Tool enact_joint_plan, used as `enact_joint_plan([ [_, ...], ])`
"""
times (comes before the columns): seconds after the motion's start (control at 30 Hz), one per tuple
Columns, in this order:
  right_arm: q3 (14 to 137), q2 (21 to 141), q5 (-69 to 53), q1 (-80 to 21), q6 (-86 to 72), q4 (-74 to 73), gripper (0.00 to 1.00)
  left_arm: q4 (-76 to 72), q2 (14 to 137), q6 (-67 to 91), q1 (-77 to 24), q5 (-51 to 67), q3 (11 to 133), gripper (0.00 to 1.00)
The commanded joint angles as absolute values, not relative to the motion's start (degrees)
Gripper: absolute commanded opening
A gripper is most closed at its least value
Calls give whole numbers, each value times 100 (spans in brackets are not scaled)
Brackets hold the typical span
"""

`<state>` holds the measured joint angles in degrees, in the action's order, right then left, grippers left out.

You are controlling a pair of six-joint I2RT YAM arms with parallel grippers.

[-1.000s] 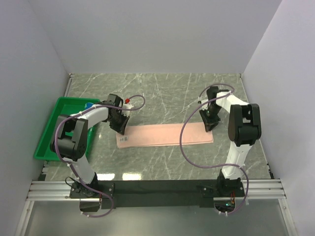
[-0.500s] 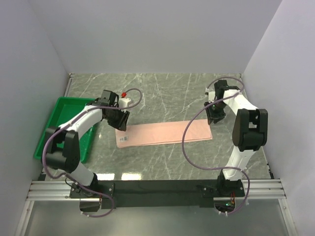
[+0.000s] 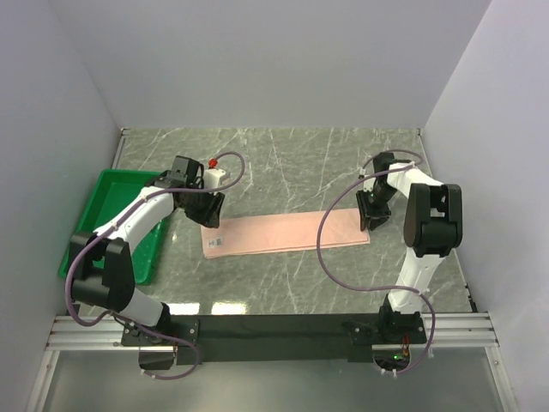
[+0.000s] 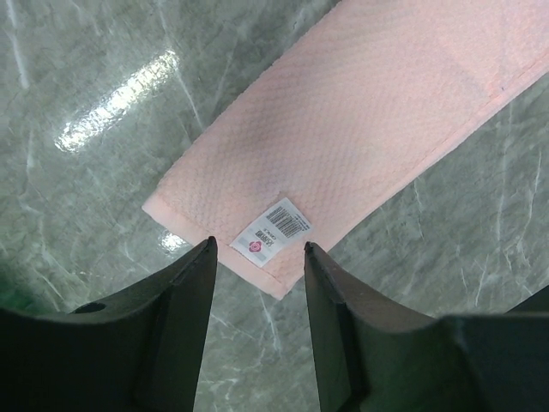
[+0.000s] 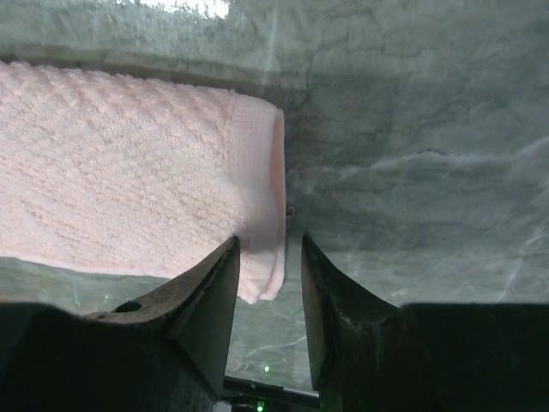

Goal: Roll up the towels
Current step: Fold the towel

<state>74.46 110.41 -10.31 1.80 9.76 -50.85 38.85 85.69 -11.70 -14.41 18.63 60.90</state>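
Observation:
My right gripper needs to fold the towel's untagged end inward for rolling, so next it should grab the towel (image 3: 287, 233) by the hemmed edge at its untagged end (image 3: 367, 229).
A pale salmon-pink towel (image 3: 287, 233) lies flat on the marble table as a long folded strip. Its left end carries a small white tag (image 4: 271, 232). My left gripper (image 3: 210, 216) hovers above that end. In the left wrist view it (image 4: 257, 246) is open, with the towel's corner and the lower part of the tag between the fingertips. My right gripper (image 3: 375, 219) is at the towel's right end. There it (image 5: 268, 242) stands open astride the hemmed edge (image 5: 262, 215). The cloth touches the left finger, and a gap shows at the right one.
A green plastic tray (image 3: 90, 236) sits at the table's left edge, partly under my left arm. White enclosure walls stand on the left, back and right. Purple cables loop off both arms, and the black base rail (image 3: 274, 328) runs along the near edge.
Both grippers have opened and let go of the towel's ends. The left one rose straight up above the left end. The right one lifted off, then came back down at the right end.

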Motion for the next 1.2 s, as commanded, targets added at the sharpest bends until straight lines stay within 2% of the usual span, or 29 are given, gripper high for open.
enact_joint_plan([
  [0.0,7330,11100,-941,106,853,-4852,42,3885,8288,-1108,-1424,1837,6161,51],
  [0.1,7225,11171,-835,26,826,-4747,39,3824,8279,-1064,-1424,1776,6152,52],
  [0.17,7155,11197,-809,-122,809,-4720,32,3823,8323,-1046,-1424,1767,6179,52],
  [0.2,7128,11197,-800,-158,800,-4685,27,3806,8341,-1011,-1424,1749,6214,52],
  [0.3,7093,11127,-791,-123,800,-4702,0,3788,8393,-976,-1424,1705,6275,52],
  [0.57,7312,10433,-475,755,1397,-5167,0,3815,8367,-1011,-1415,1608,6302,53],
  [0.6,7365,10285,-483,808,1450,-5229,0,3814,8350,-1028,-1415,1617,6302,61],
  [0.63,7496,10222,-483,809,1529,-5299,0,3823,8332,-1046,-1415,1661,6293,64],
  [0.73,7821,10082,-860,765,1573,-5694,0,3832,8271,-1081,-1406,1757,6293,66],
  [0.77,7883,10072,-1070,721,1573,-5878,0,3815,8227,-1090,-1398,1775,6284,72],
  [0.83,7945,10020,-1238,511,1538,-5985,0,3849,8209,-1134,-1380,1880,6293,99],
  [1.17,7919,10116,-2109,-1009,1108,-5959,0,4087,8288,-809,-1029,2338,6583,99],
])
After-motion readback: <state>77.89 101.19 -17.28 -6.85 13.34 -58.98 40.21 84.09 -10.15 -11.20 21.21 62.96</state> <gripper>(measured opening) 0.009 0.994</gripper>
